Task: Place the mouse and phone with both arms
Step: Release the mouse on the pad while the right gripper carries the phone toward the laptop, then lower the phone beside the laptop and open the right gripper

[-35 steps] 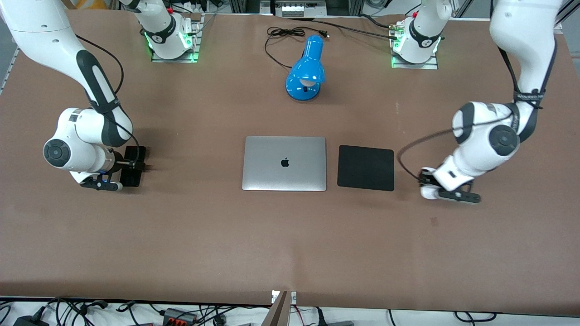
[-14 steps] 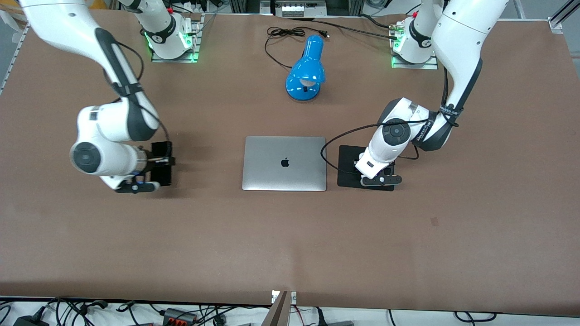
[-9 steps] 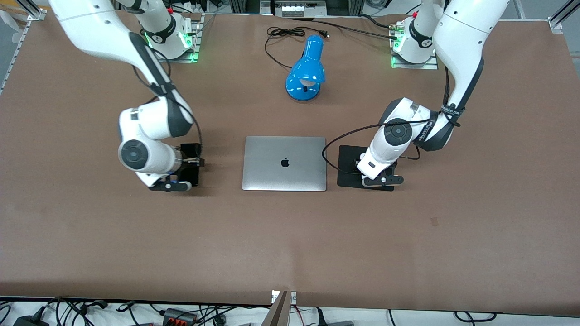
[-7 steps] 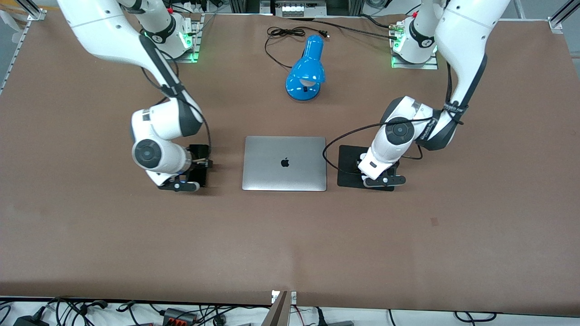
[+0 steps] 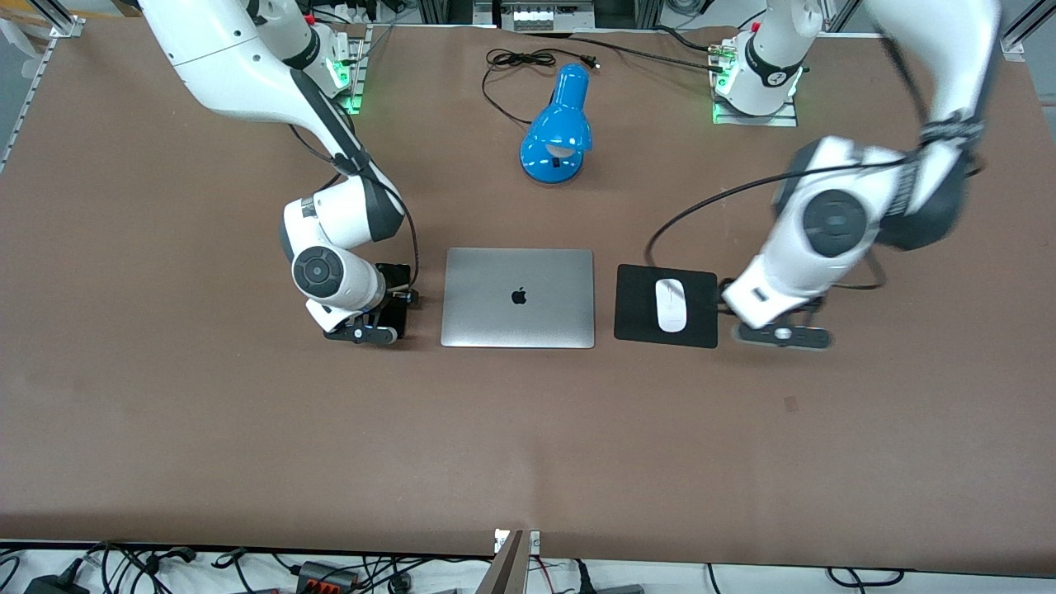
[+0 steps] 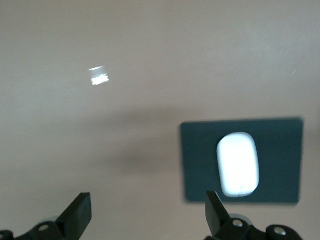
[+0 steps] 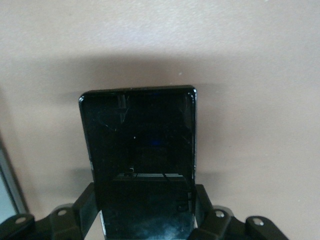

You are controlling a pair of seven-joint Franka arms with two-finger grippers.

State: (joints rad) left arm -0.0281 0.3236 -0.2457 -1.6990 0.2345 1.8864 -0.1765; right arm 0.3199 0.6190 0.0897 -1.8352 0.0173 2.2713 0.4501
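Observation:
My right gripper opens now, since the phone (image 7: 140, 150) lies flat and low on the tabletop beside the laptop and would stay there.
The white mouse (image 5: 670, 304) lies on the black square mat (image 5: 635, 305) beside the laptop; it also shows in the left wrist view (image 6: 238, 164). My left gripper (image 5: 780, 334) is open and empty, over bare table just past the mat toward the left arm's end; its fingertips (image 6: 80, 216) stand wide apart. My right gripper (image 5: 373, 318) is shut on the black phone (image 5: 396, 309), held low beside the laptop toward the right arm's end. In the right wrist view the phone (image 7: 140, 150) sits between the pads (image 7: 86, 207).
A closed silver laptop (image 5: 518, 297) lies mid-table. A blue desk lamp (image 5: 559, 124) with its black cord (image 5: 520, 62) lies farther from the front camera. The arm bases stand along that table edge.
My left gripper has let go of the mouse on the mat and pulled away toward the left arm's end. My right gripper carried the phone closer to the laptop.

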